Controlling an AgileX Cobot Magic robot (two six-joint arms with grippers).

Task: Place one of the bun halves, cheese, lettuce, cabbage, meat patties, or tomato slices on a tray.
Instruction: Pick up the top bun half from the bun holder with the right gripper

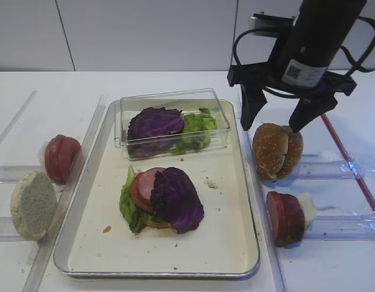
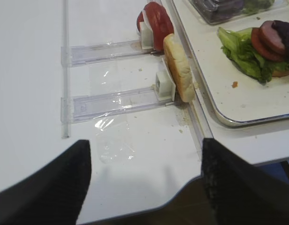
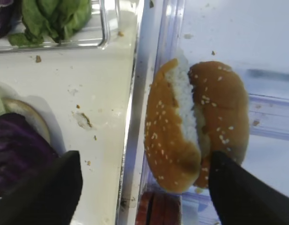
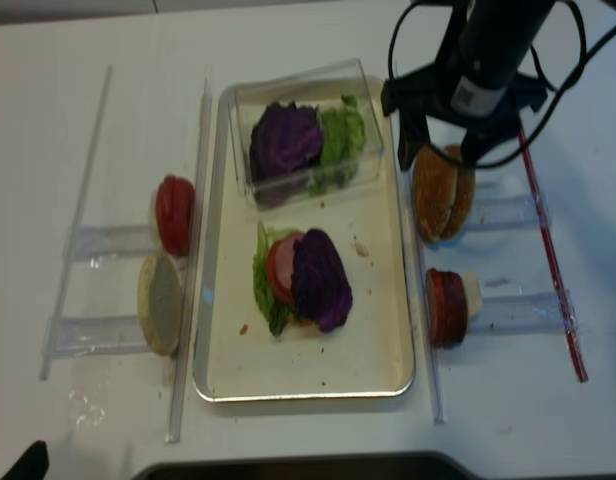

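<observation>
The sesame bun half is slim at its upright edge (image 4: 429, 195). My right gripper should pinch it there next, to put the bun half on the tray.
Two sesame bun halves (image 1: 277, 151) stand on edge in a clear rack just right of the metal tray (image 1: 224, 243). My right gripper (image 1: 273, 125) hangs open just above them. In the right wrist view one finger is over the tray and the other beside the right bun half (image 3: 222, 117). Nothing is held. On the tray lies a stack of lettuce (image 1: 129, 207), a pink slice (image 1: 145, 185) and purple cabbage (image 1: 177, 198). My left gripper (image 2: 145, 144) is open over the table's front left corner, holding nothing.
A clear box (image 1: 172, 121) with cabbage and lettuce sits at the tray's far end. Dark red patties (image 1: 286, 218) stand in a rack right of the tray. Tomato slices (image 1: 61, 158) and a pale bun half (image 1: 33, 204) stand in racks to its left.
</observation>
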